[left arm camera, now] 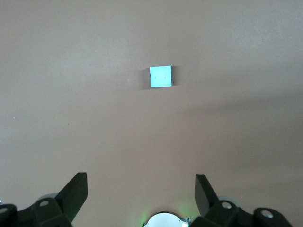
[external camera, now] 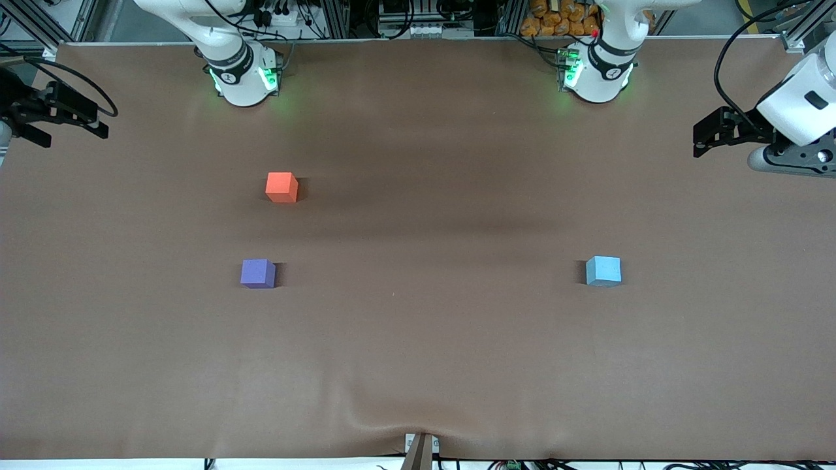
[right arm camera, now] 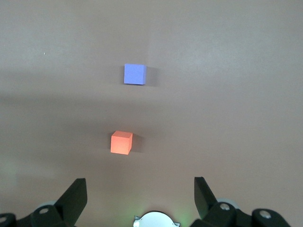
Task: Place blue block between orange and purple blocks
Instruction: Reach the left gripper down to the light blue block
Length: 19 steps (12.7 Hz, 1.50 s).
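Observation:
The light blue block (external camera: 603,270) should go between the orange and purple blocks, so my left gripper will grab it by its sides next and then set it there.
The light blue block (external camera: 603,270) sits alone on the brown table toward the left arm's end; it also shows in the left wrist view (left arm camera: 160,76). The orange block (external camera: 282,187) and the purple block (external camera: 257,273) sit toward the right arm's end, apart from each other, the purple one nearer to the front camera. Both show in the right wrist view, orange (right arm camera: 121,142) and purple (right arm camera: 134,74). My left gripper (external camera: 700,140) (left arm camera: 141,182) is open and empty, up over the table's edge at its own end. My right gripper (external camera: 72,127) (right arm camera: 140,185) is open and empty, up over the edge at its own end.
The brown cloth-covered table (external camera: 418,339) bears only the three blocks. The two arm bases (external camera: 243,78) (external camera: 595,72) stand along its edge farthest from the front camera. A small clamp (external camera: 421,449) sits at the edge nearest the camera.

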{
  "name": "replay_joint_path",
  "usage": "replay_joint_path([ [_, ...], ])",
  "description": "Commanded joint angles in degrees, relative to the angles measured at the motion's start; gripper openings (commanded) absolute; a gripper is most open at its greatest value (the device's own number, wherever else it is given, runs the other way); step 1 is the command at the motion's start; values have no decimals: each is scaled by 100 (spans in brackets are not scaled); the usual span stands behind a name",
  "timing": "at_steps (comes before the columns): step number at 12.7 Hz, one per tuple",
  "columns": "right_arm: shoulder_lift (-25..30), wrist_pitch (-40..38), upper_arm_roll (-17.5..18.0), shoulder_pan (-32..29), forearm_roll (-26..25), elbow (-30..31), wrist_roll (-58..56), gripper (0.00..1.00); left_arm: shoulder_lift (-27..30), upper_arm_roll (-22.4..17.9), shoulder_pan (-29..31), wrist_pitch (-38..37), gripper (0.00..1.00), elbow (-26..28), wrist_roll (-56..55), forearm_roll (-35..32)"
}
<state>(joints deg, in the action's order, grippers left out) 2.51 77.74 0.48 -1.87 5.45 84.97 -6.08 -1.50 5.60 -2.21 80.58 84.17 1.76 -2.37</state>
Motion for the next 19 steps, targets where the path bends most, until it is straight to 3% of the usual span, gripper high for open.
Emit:
replay_joint_path([
  [1, 57, -75, 31, -138, 87, 28, -78, 100, 71, -6, 36, -122, 100, -32, -44, 122],
  [4, 57, -93, 31, -225, 87, 37, -78, 100, -121, -15, 36, -113, 100, -32, -79, 105],
  [7, 48, -110, 40, -235, 96, 28, -69, 100, -849, -24, 53, 140, 100, -50, -106, 105],
  [10, 48, -145, 40, -243, 96, 37, -69, 100, -1544, -6, 247, 1035, 100, 239, -27, 70],
  [13, 48, -172, 40, -244, 96, 37, -69, 100, -1791, 11, 203, 2431, 100, 1073, -26, 78],
  [19, 48, -172, 40, -243, 96, 37, -69, 100, -2784, 11, 107, 4077, 100, 1681, -376, 43],
])
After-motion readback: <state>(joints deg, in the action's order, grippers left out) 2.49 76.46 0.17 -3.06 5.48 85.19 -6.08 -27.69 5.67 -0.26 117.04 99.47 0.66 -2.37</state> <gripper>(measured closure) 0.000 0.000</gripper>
